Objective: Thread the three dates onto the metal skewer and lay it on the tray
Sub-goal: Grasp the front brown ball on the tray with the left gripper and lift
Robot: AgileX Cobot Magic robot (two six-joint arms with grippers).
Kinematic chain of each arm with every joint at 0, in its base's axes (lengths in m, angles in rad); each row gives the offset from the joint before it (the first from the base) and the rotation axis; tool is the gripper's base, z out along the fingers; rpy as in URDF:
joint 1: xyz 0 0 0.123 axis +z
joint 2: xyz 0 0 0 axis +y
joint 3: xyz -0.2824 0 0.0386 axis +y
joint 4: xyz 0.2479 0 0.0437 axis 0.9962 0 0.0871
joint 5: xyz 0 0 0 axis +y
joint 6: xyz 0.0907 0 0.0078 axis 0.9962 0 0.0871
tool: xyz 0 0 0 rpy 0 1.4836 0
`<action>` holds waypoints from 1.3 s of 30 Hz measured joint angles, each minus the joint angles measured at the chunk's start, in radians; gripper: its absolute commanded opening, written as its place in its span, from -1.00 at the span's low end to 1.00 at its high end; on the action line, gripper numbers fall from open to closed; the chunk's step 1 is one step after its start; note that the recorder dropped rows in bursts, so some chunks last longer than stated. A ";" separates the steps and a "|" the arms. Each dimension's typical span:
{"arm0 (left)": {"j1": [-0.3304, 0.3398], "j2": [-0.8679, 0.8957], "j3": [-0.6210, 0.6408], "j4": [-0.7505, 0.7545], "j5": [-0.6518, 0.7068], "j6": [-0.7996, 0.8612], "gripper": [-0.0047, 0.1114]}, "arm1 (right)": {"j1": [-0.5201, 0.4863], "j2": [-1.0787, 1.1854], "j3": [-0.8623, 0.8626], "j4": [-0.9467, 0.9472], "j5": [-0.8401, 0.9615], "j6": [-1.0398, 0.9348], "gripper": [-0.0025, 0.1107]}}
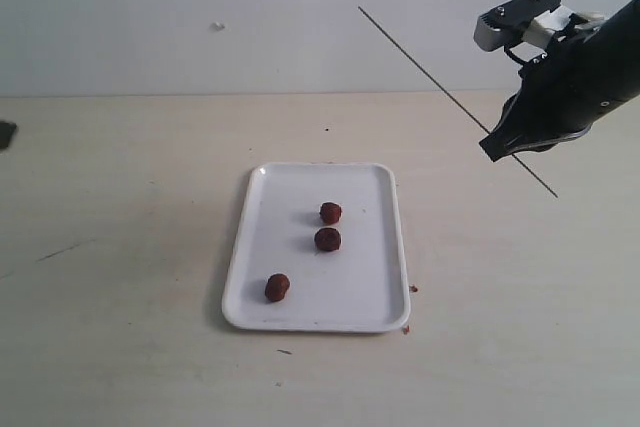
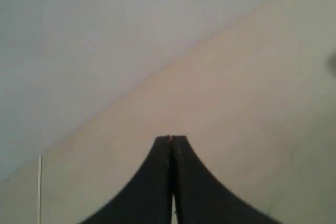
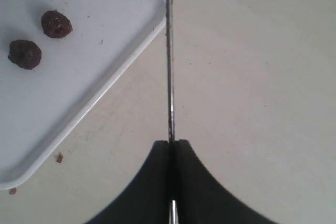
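Observation:
The date near the tray's front corner [image 1: 277,288] needs to go onto the skewer [image 1: 430,72], so my left gripper should grab it by its body next.
Three dark reddish-brown dates lie loose on the white tray [image 1: 290,197]: one [image 1: 331,212] toward the back, one [image 1: 327,239] just in front of it, one [image 1: 277,287] near the front left. My right gripper [image 1: 505,142] hangs in the air to the right of the tray, shut on the thin metal skewer [image 1: 430,72], which slants up and to the left. The right wrist view has the skewer [image 3: 169,51] running out from the shut gripper [image 3: 171,142] past a tray corner [image 3: 152,3], with two dates [image 3: 56,23] [image 3: 24,54] in sight. My left gripper [image 2: 171,138] is shut and holds nothing.
Small reddish crumbs [image 1: 413,289] lie on the beige table by the tray's front right corner. A dark shape [image 1: 5,134] shows at the far left edge. A pale wall stands behind the table.

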 measured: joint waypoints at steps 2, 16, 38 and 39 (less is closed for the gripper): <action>-0.074 0.136 -0.062 0.038 0.182 0.045 -0.92 | 0.000 0.000 0.000 0.000 0.002 0.000 -0.96; -0.511 0.572 -0.434 -0.731 0.533 1.287 -0.92 | 0.000 0.000 0.000 0.002 0.006 -0.006 -0.96; -0.622 0.775 -0.517 -0.853 0.629 1.634 0.00 | 0.000 0.000 0.000 0.006 0.006 -0.034 -0.96; -0.622 0.780 -0.517 -0.853 0.622 1.634 0.00 | 0.000 0.000 0.000 0.008 0.006 -0.034 -0.96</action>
